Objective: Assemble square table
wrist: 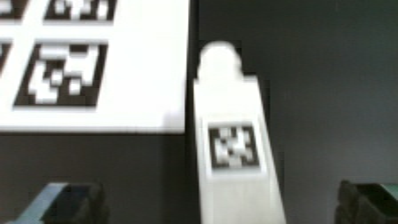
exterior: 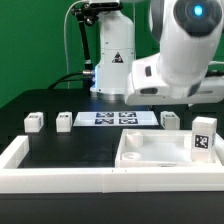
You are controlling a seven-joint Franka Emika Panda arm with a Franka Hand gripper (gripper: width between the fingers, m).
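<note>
Next, the gripper reaches the white leg and grabs its plain end (exterior: 170, 122) (wrist: 242, 206). That leaves the leg's narrow tip free to fit the square tabletop.
In the wrist view a white leg (wrist: 231, 140) with a black-white tag lies on the black table beside the marker board (wrist: 89, 70). My gripper (wrist: 214, 205) is open above it, with its dark fingers (wrist: 63, 205) standing well clear on either side of the leg. In the exterior view this leg (exterior: 169, 120) lies at the right end of the marker board (exterior: 110, 118), under the arm, and the fingers themselves are hard to make out. The square tabletop (exterior: 150, 150) lies at the front right. Two more legs (exterior: 35, 122) (exterior: 65, 120) lie at the left. Another leg (exterior: 204, 140) stands upright at the right.
A long white rail (exterior: 20, 160) borders the black surface at the front and left. The robot's base (exterior: 112, 60) stands behind the marker board, with cables at the back left.
</note>
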